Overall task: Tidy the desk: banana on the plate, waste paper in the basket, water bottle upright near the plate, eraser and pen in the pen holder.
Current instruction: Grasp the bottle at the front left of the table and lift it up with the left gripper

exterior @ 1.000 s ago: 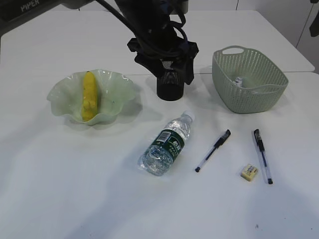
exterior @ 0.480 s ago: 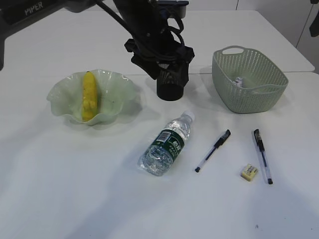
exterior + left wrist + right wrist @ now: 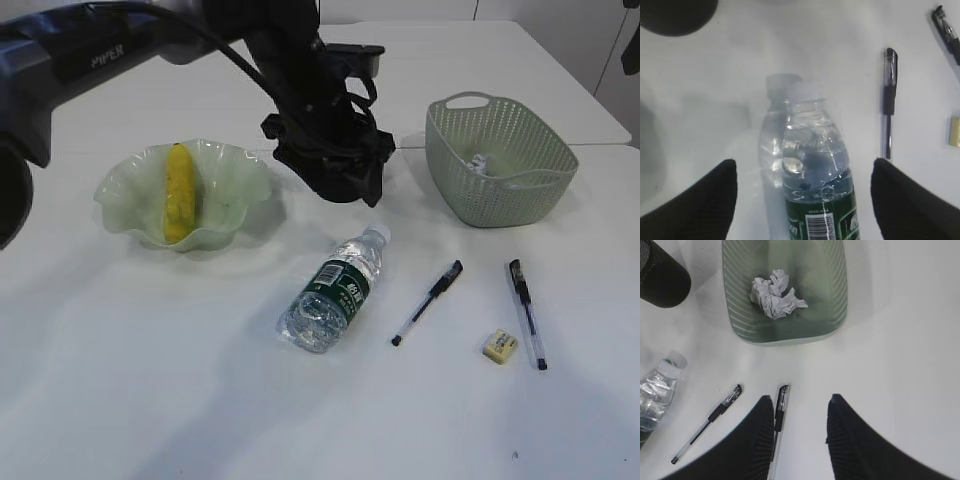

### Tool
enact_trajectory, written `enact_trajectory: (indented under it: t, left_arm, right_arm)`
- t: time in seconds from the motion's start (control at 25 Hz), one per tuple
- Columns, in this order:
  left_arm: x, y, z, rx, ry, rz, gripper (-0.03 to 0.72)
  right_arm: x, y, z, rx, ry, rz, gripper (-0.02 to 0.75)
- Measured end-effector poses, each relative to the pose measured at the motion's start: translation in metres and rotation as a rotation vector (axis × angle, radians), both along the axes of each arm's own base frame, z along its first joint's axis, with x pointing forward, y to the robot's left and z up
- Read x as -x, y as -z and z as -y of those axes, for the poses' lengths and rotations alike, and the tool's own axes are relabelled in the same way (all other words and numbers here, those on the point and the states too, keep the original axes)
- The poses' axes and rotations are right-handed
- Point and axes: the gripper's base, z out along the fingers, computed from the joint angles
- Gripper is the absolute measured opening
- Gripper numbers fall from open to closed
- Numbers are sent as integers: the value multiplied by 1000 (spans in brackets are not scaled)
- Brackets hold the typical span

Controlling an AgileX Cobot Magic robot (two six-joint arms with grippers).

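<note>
My left gripper takes hold of the water bottle by its upper body below the cap [image 3: 355,258] next, so its base stays free to stand near the plate [image 3: 245,175].
The water bottle [image 3: 334,291] lies on its side mid-table, cap towards the black pen holder [image 3: 343,188]. My left gripper [image 3: 803,165] hangs open and wide above the bottle [image 3: 816,165], one finger to each side, not touching it. In the exterior view this gripper [image 3: 335,158] is in front of the pen holder. The banana [image 3: 178,190] lies on the green plate [image 3: 245,175]. The crumpled paper [image 3: 776,294] sits in the basket [image 3: 740,315]. Two pens [image 3: 428,302] [image 3: 527,312] and the eraser [image 3: 500,345] lie on the table. My right gripper [image 3: 801,400] is open and empty beside one pen [image 3: 780,410].
The basket [image 3: 500,195] stands at the back right, and the plate at the left. In the left wrist view a pen [image 3: 888,100] lies right of the bottle, with the eraser [image 3: 955,131] at the frame's edge. A table seam runs behind the pen holder.
My left arm has swung lower and forward over the pen holder, covering more of it. The things on the table have not moved.
</note>
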Motion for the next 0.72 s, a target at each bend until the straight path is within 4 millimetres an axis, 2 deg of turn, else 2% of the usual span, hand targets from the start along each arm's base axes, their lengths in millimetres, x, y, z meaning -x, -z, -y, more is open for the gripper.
enact_trajectory:
  t: [0.2, 0.56, 0.72]
  left_arm:
    - [1, 17, 8, 4, 2, -43, 592]
    - [8, 22, 17, 0, 22, -51, 592]
    - [15, 39, 20, -35, 31, -100, 592]
  right_arm:
    - [0, 0, 0, 0, -1, 0, 271]
    - [0, 0, 0, 1, -2, 0, 270]
    - [0, 0, 0, 1, -3, 0, 270]
